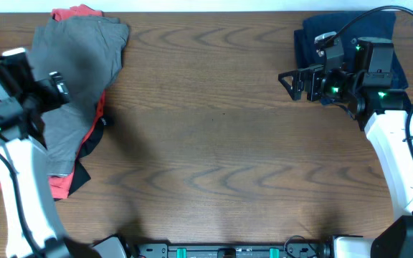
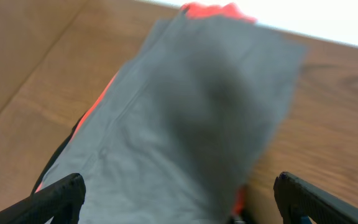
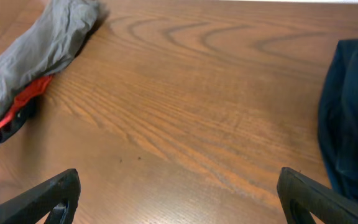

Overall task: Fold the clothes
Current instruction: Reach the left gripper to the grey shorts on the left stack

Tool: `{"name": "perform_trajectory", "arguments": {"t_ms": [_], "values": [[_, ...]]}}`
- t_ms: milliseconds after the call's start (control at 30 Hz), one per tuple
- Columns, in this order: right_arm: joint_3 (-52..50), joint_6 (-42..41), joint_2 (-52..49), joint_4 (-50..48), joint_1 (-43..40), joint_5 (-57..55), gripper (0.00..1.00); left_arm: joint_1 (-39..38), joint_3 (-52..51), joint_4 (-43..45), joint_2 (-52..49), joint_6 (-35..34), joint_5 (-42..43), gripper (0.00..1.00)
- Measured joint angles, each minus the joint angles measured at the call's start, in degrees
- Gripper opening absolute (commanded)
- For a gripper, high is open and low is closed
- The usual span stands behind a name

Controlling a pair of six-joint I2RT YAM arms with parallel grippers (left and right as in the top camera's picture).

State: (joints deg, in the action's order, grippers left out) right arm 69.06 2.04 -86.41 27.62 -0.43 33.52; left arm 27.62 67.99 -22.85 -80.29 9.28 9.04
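The left gripper grabs the grey garment [image 1: 81,86] [image 2: 182,115] by its near outer edge next, leaving the red cloth beneath, to spread the garment for folding.
A grey garment [image 1: 81,86] lies on top of a pile at the table's left, with red cloth [image 1: 77,13] and black cloth [image 1: 79,175] under it. It takes up the middle of the left wrist view [image 2: 185,118], with bare table on both sides. My left gripper [image 1: 56,87] is open and empty, just above the grey garment's left part. A folded dark blue garment [image 1: 350,32] lies at the far right and shows in the right wrist view [image 3: 350,118]. My right gripper [image 1: 292,80] is open and empty, over bare wood to the left of the blue garment.
The brown wooden table [image 1: 214,143] spans the view. The table's far edge runs along the top. The clothes pile also shows at the left of the right wrist view [image 3: 30,62].
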Motion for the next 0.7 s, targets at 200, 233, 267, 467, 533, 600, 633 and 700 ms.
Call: {"name": "perform_trajectory", "arguments": {"t_ms": [200,233,267,467,533,600,633,700], "values": [[0.0,0.0,-0.3,1.8,0.0,0.1,0.99,6.5,2.7,2.1,-9.4,0.3,0.1,1.00],[0.0,0.0,-0.3,1.9,0.0,0.0,0.99,7.4,2.9,2.8,-10.7,0.3,0.1,1.00],[0.0,0.0,-0.3,2.0,0.0,-0.1,0.99,8.3,3.0,3.5,-12.2,0.3,0.0,1.00],[0.0,0.0,-0.3,3.9,0.0,-1.0,0.99,13.4,3.1,6.3,-19.6,1.4,0.3,0.90],[0.0,0.0,-0.4,4.6,0.4,-1.7,0.99,15.4,3.1,6.2,-21.6,2.5,0.2,0.90],[0.0,0.0,-0.4,4.8,1.2,-2.4,0.99,17.4,3.1,6.1,-23.3,3.3,0.2,0.90],[0.0,0.0,-0.4,4.9,1.3,-2.7,0.99,18.1,3.1,6.1,-23.9,3.7,0.2,0.90],[0.0,0.0,-0.4,5.0,1.9,-3.7,0.99,19.7,3.1,6.0,-24.9,4.3,0.2,0.89]]}}
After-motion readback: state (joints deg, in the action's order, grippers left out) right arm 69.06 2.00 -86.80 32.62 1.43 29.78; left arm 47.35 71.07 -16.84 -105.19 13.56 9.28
